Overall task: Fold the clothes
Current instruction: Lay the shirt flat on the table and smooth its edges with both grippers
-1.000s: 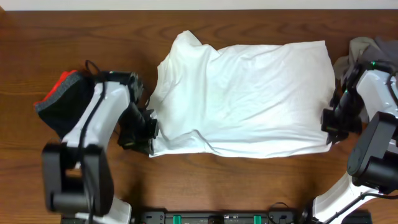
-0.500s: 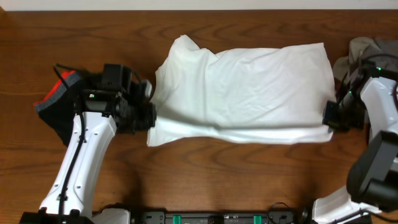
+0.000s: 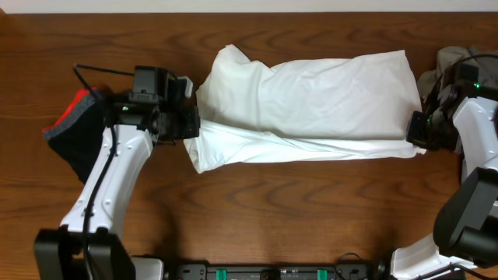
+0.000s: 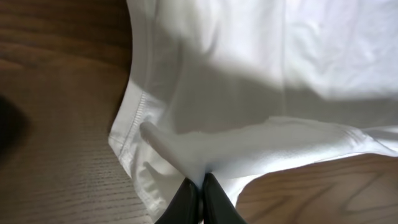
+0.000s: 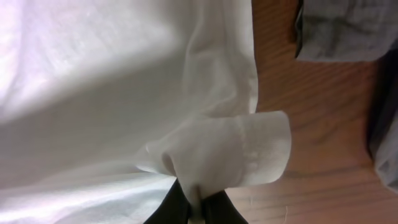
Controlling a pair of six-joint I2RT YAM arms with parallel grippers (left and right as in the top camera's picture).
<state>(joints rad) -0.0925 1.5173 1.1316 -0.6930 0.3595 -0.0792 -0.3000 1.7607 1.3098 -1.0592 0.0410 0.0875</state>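
Observation:
The pinched fabric stays in my left gripper for now: its fingers are at the shirt's outer edge, so the fabric would fall short if I opened now. I should move my left gripper about 6 cm outward and about 3 cm down first, then let go of the fabric.
The white T-shirt lies across the middle of the table, its near edge lifted and folded back over itself. My left gripper is shut on the shirt's left near corner; in the left wrist view the fabric is pinched between the dark fingers. My right gripper is shut on the right near corner; the hem curls over its fingers. A grey shirt lies at the far right, also in the right wrist view. A black red-banded garment lies at the left.
The brown wooden table runs to the front edge, where a black rail with green clips sits. The left arm and right arm reach up from the front corners.
Both grippers have carried the shirt's near edge away from the front toward the far side. The near strip now lies folded over the shirt and the visible shirt is narrower.

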